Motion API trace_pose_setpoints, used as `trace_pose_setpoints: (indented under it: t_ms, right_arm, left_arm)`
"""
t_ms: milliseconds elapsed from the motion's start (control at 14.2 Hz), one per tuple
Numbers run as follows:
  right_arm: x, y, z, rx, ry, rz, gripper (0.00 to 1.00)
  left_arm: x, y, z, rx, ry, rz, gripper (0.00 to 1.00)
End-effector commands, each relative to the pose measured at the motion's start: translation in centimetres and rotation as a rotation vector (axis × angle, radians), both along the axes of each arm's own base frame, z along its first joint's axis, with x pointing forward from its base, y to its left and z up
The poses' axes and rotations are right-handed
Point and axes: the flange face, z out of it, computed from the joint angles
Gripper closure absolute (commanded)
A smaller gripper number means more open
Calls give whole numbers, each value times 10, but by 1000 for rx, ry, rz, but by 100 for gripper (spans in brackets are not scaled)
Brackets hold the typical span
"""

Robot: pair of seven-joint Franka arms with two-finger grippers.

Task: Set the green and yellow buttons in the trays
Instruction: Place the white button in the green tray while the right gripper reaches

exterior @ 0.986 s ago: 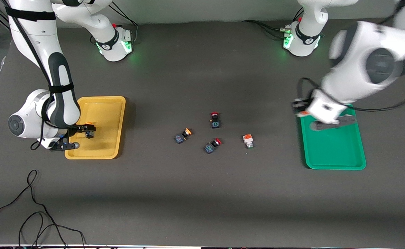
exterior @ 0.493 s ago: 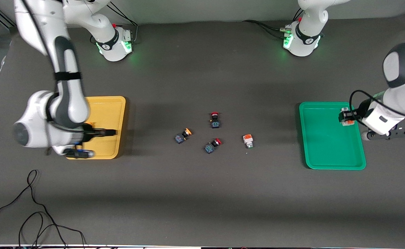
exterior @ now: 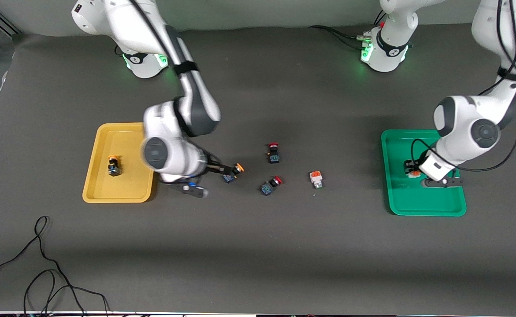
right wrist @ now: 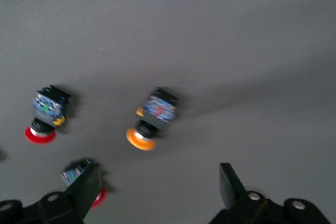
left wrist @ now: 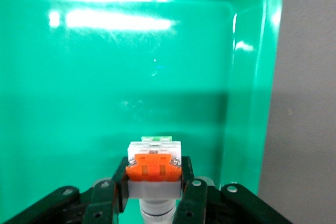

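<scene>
My right gripper grabs the yellow-capped button's switch body (exterior: pixel 228 178) next, to sort it into the yellow tray (exterior: pixel 121 193).
My left gripper (exterior: pixel 413 171) is shut on a white-bodied button with an orange block (left wrist: pixel 155 169) and holds it low over the green tray (exterior: pixel 425 202), near one long rim (left wrist: pixel 265 77). My right gripper (exterior: pixel 213 180) is open and empty over the table beside a yellow-capped button (exterior: pixel 232 172). In the right wrist view that button (right wrist: pixel 152 119) lies just ahead of the open gripper (right wrist: pixel 158 182). Another yellow-capped button (exterior: pixel 113 166) lies in the yellow tray (exterior: pixel 121 193). A second white-bodied button (exterior: pixel 316 179) lies on the table toward the green tray.
Two red-capped switches lie mid-table (exterior: pixel 274 153) (exterior: pixel 270 185), close to the yellow-capped button. They also show in the right wrist view (right wrist: pixel 46 115) (right wrist: pixel 79 174). A black cable (exterior: pixel 42 264) loops on the table near the front camera.
My right gripper left a yellow-capped button in the yellow tray and swung to the loose buttons mid-table. My left gripper carried the white button in over the green tray.
</scene>
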Motion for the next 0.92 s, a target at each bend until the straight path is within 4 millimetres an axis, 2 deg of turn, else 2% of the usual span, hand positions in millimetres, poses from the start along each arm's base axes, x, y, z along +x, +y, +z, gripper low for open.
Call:
trace_pose_setpoints:
  t_ms: [0, 70, 141, 211, 282, 352, 423, 634, 775, 845]
  right_arm:
    - [3, 19, -41, -28, -33, -78, 0]
    - [0, 28, -53, -32, -43, -93, 0]
    - [-1, 32, -63, -35, -60, -101, 0]
    - [-1, 31, -71, -45, -64, -101, 0]
    - [-1, 30, -79, -55, -67, -102, 0]
    - [-1, 30, -82, -57, -75, -103, 0]
    - [-2, 31, -89, -60, -74, -101, 3]
    - [-4, 33, -94, -61, -82, -100, 52]
    - [-6, 32, -97, -65, -76, -100, 85]
    - [-6, 33, -97, -63, -77, -100, 100]
  left_arm:
    - [1, 3, 3, 11, -12, -27, 48]
    - [4, 4, 3, 10, -8, -28, 13]
    - [7, 4, 6, 11, -8, -27, 0]
    - [9, 5, 13, 15, -4, -25, 0]
    - [18, 9, 29, 23, -8, -20, 0]
    - [29, 16, 52, 33, 7, -10, 0]
    - [41, 21, 82, 46, 40, -7, 0]
    - [72, 33, 183, 52, 153, 11, 0]
    - [80, 24, 234, 17, 159, 31, 0]
    - [81, 13, 254, -21, 149, 40, 0]
